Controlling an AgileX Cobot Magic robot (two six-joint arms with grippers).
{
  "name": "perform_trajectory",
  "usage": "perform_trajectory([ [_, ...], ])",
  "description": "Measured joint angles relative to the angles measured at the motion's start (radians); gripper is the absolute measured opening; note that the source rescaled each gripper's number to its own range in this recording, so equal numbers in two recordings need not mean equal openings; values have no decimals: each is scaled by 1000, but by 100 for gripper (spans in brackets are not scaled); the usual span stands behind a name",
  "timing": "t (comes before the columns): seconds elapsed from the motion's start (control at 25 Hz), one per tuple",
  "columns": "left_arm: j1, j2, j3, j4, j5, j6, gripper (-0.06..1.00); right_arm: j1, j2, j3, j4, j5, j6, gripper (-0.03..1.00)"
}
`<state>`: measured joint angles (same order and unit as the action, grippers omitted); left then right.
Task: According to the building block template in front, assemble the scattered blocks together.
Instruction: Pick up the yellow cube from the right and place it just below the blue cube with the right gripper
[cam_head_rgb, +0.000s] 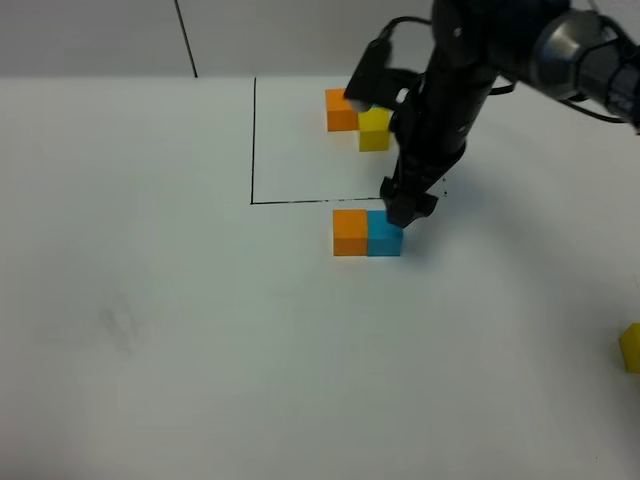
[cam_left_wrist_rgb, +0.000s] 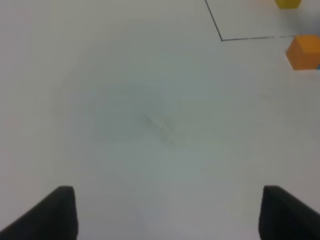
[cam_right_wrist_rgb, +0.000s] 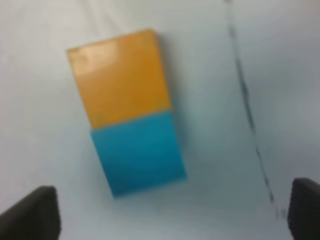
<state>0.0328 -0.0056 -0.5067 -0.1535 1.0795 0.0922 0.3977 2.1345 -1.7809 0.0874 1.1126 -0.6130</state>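
Observation:
My right gripper should next hold the yellow block (cam_head_rgb: 630, 348) by its opposite sides. One side of the yellow block then stays free to meet the light blue block (cam_head_rgb: 384, 238).
The template sits inside the black-line rectangle (cam_head_rgb: 253, 150). Its orange cube (cam_head_rgb: 340, 110) and yellow cube (cam_head_rgb: 374, 130) show, while my right arm hides whatever lies beyond them. Just outside the frame line, a loose orange block (cam_head_rgb: 350, 232) and a light blue block (cam_head_rgb: 384, 238) lie side by side, touching. My right gripper (cam_head_rgb: 405, 210) hovers right over the blue block (cam_right_wrist_rgb: 140, 152), open, with its fingertips (cam_right_wrist_rgb: 32, 212) wide of the block and not touching it. A loose yellow block (cam_head_rgb: 630, 348) lies at the far right edge. My left gripper (cam_left_wrist_rgb: 167, 215) is open over bare table.
The white table (cam_head_rgb: 150, 330) stretches left and forward of the blocks. A black line (cam_head_rgb: 186, 40) runs up the back wall. In the left wrist view the frame's corner (cam_left_wrist_rgb: 221, 39) and the loose orange block (cam_left_wrist_rgb: 303, 51) lie far ahead.

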Motion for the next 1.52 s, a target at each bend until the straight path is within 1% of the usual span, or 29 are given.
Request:
perform_trajectory([
  [0.08, 0, 0, 0, 0, 0, 0, 71, -62, -36, 12, -2, 57, 167, 98],
  [0.16, 0, 0, 0, 0, 0, 0, 71, -138, -72, 66, -22, 82, 304, 99],
  [0.24, 0, 0, 0, 0, 0, 0, 71, -208, -123, 157, -56, 81, 383, 100],
  [0.28, 0, 0, 0, 0, 0, 0, 71, -247, -152, 223, -70, 63, 412, 100],
  [0.36, 0, 0, 0, 0, 0, 0, 71, -312, -239, 363, -87, -10, 452, 100],
  [0.44, 0, 0, 0, 0, 0, 0, 71, -371, -337, 525, -87, -119, 491, 100],
  [0.6, 0, 0, 0, 0, 0, 0, 71, -456, -536, 804, -87, -311, 561, 100],
  [0.72, 0, 0, 0, 0, 0, 0, 71, -504, -625, 950, -87, -392, 601, 100],
  [0.8, 0, 0, 0, 0, 0, 0, 71, -523, -650, 1011, -82, -417, 613, 100],
  [0.92, 0, 0, 0, 0, 0, 0, 71, -527, -654, 1067, -78, -446, 625, 99],
  [1.16, 0, 0, 0, 0, 0, 0, 71, -530, -636, 1140, -75, -576, 667, 97],
  [1.36, 0, 0, 0, 0, 0, 0, 71, -530, -573, 1154, -75, -594, 670, 93],
  [1.52, 0, 0, 0, 0, 0, 0, 71, -530, -533, 1154, -75, -595, 670, 86],
])
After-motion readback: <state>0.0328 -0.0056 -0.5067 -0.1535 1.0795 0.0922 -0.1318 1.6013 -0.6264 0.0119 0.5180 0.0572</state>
